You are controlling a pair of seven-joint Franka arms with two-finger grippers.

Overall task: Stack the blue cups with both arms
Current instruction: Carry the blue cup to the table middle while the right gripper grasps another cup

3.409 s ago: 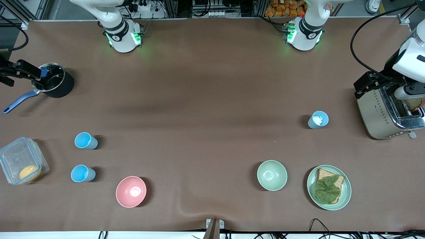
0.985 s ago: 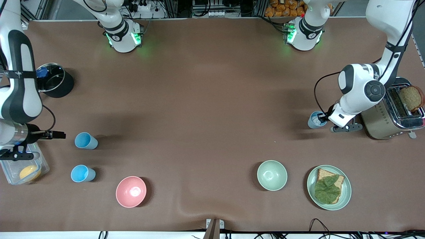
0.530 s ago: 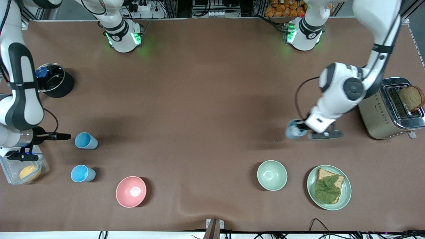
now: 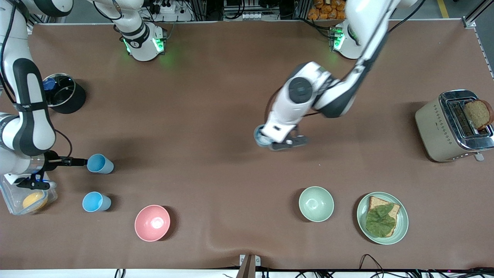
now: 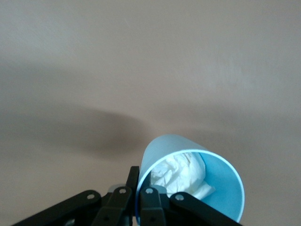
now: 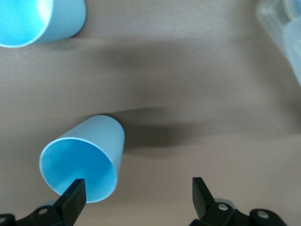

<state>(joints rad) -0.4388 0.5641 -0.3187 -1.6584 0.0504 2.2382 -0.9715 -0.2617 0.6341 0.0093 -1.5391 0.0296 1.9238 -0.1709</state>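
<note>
I will stack the sky-blue cup into the grey-blue cup (image 4: 259, 137), so next I will grab the sky-blue cup by its open rim (image 4: 89, 163) with my right gripper.
My left gripper (image 4: 265, 139) is shut on the rim of the grey-blue cup (image 4: 259, 137) and holds it over the middle of the table. In the left wrist view the cup (image 5: 221, 188) holds crumpled white paper (image 5: 181, 175), with the gripper (image 5: 141, 193) pinching its wall. Two sky-blue cups stand toward the right arm's end, one (image 4: 99, 163) farther from the front camera than the other (image 4: 95, 202). My right gripper (image 4: 79, 161) is open, low beside the farther cup (image 6: 87, 157), one fingertip (image 6: 75, 192) at its rim. The other cup (image 6: 37, 19) also shows there.
A clear container (image 4: 15, 200) with an orange item and a black pot (image 4: 63, 92) stand at the right arm's end. A pink bowl (image 4: 152, 222), a pale green bowl (image 4: 316, 203), a plate (image 4: 401, 227) with bread and a toaster (image 4: 444, 127) also stand on the table.
My left arm has carried the grey-blue cup from beside the toaster toward the table's middle. My right gripper has crept closer to the sky-blue cup.
</note>
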